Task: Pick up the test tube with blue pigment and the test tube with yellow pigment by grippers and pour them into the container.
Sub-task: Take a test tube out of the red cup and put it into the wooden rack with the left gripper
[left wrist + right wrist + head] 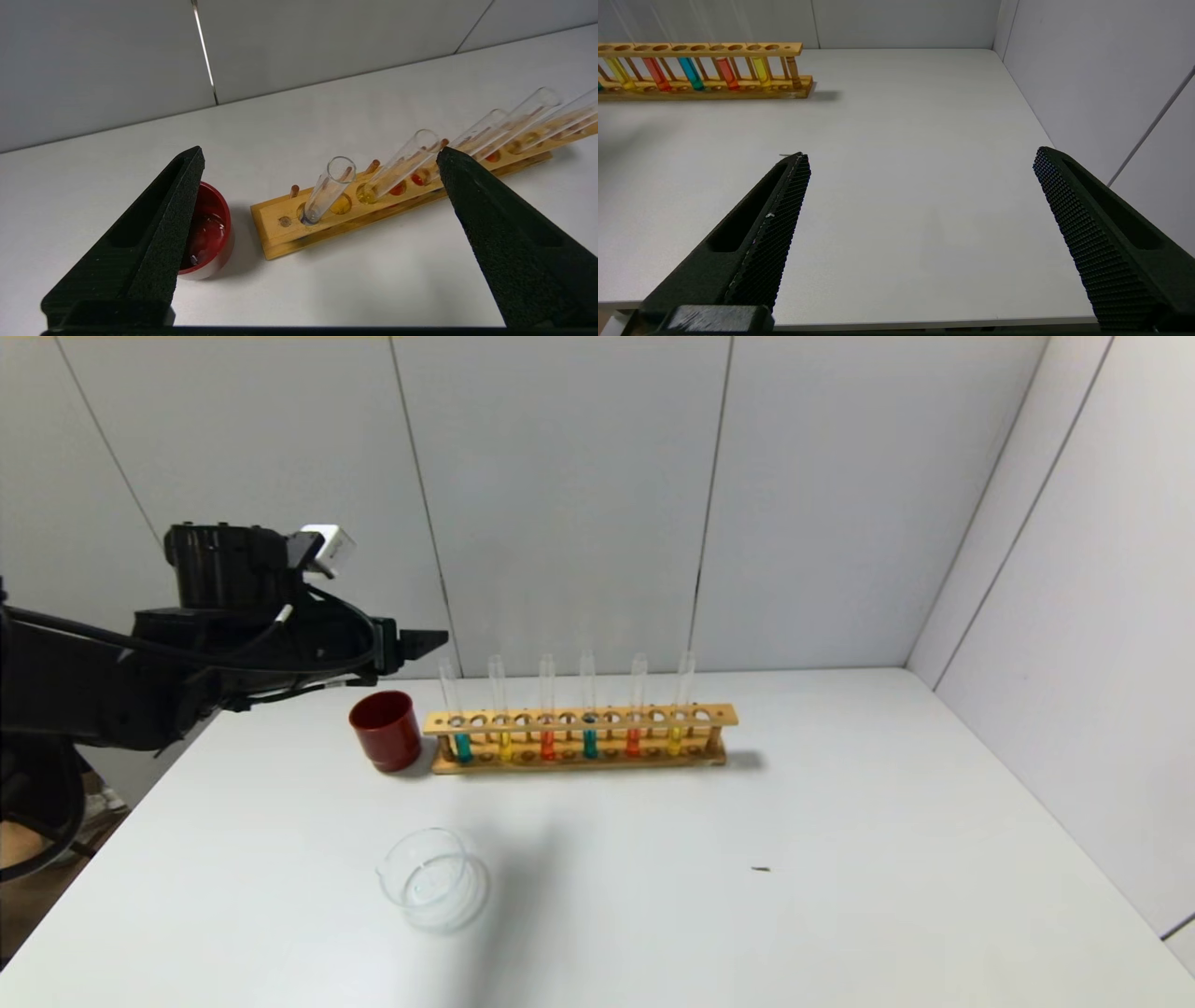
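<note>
The wooden rack (579, 719) surrounds the lower half of the blue test tube, so my left gripper should grab the tube next by the bare glass above the rack (450, 689).
A wooden rack (579, 719) at the back of the table holds several upright tubes. A test tube with blue pigment (461, 745) stands at its left end, and a test tube with yellow pigment (505, 743) is right beside it. Another blue one (589, 742) and another yellow one (675, 739) stand farther right. The clear glass container (434, 879) sits near the front left. My left gripper (420, 642) hovers open, above and left of the rack's left end. In the left wrist view the end tube (329, 189) lies between its spread fingers (182, 196). My right gripper (922, 156) is open over bare table.
A dark red cup (385, 730) stands against the rack's left end, just below the left gripper. Orange-red tubes (547, 744) sit among the others. Grey walls close off the back and right. A small dark speck (761, 869) lies on the white table.
</note>
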You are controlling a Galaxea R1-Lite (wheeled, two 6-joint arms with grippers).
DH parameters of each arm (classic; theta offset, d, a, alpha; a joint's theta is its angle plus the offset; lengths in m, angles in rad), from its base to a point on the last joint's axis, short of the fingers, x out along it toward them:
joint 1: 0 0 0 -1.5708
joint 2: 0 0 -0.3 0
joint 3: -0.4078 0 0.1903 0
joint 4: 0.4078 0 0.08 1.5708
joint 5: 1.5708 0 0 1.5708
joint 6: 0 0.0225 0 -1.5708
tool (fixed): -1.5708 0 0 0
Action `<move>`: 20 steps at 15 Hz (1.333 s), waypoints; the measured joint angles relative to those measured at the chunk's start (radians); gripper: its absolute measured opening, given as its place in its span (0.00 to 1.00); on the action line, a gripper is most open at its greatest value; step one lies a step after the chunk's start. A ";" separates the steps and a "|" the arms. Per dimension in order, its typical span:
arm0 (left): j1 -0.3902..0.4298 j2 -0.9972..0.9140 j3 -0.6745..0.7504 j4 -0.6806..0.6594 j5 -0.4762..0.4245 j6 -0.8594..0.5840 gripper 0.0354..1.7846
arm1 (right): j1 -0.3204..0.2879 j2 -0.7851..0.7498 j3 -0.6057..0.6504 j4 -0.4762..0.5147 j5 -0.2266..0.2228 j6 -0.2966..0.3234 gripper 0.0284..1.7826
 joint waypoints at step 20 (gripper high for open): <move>-0.055 0.261 -0.101 -0.015 0.008 0.004 0.98 | 0.000 0.000 0.000 0.000 0.000 0.000 0.98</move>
